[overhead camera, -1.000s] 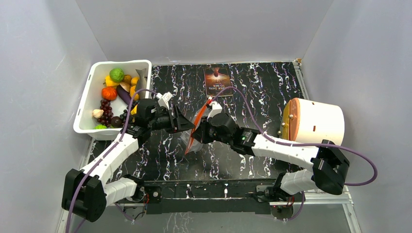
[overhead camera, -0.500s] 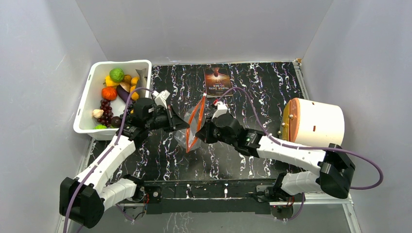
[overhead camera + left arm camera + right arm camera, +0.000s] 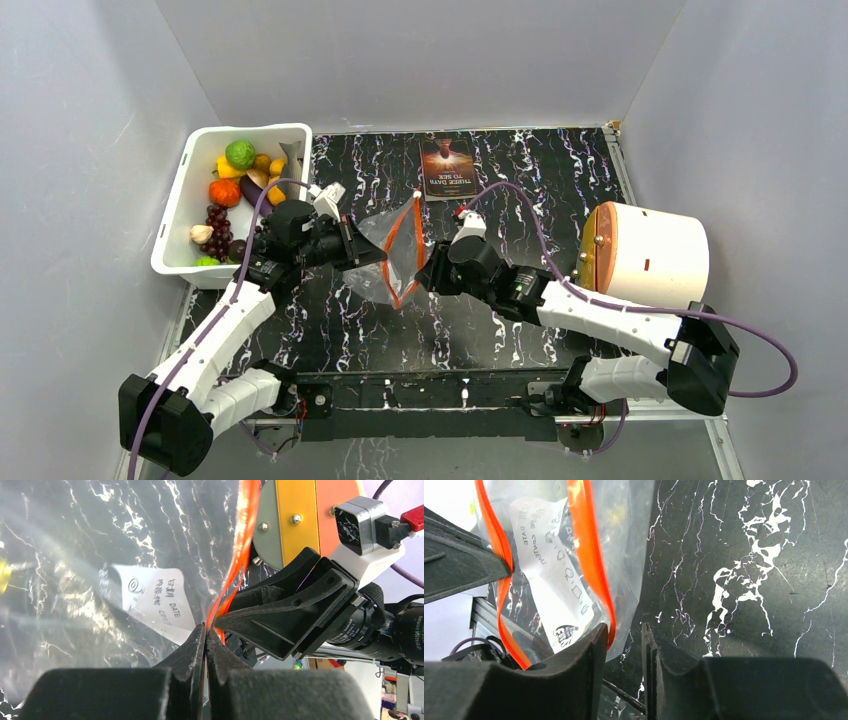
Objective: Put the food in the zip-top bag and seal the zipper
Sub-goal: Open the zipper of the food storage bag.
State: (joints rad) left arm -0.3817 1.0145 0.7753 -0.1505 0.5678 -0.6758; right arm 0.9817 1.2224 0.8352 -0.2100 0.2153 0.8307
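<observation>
The right gripper pinches only the loose red-orange zipper edge (image 3: 419, 238) opposite my left gripper next, which keeps the bag's opening open for the food (image 3: 235, 190).
The clear zip-top bag (image 3: 378, 240) hangs above the black marbled table between my two grippers, with its red-orange zipper (image 3: 403, 252) spread in a loop. My left gripper (image 3: 372, 260) is shut on the bag's mouth edge right beside the zipper (image 3: 235, 565); its white label (image 3: 155, 602) shows through the plastic. My right gripper (image 3: 426, 272) is slightly open at the other side of the mouth. In the right wrist view (image 3: 624, 635) the zipper (image 3: 589, 550) and bag edge hang against its left finger, not clamped. The food (image 3: 235, 190) lies in the white tub.
The white tub (image 3: 172, 225) stands at the far left. A white cylinder with an orange face (image 3: 650, 250) lies on the right. A dark card (image 3: 450, 167) lies at the back middle. Grey walls close in three sides.
The left gripper has pulled its side of the bag to the left, and the zipper loop has spread wider. The right gripper has shifted right and loosened from the bag's edge.
</observation>
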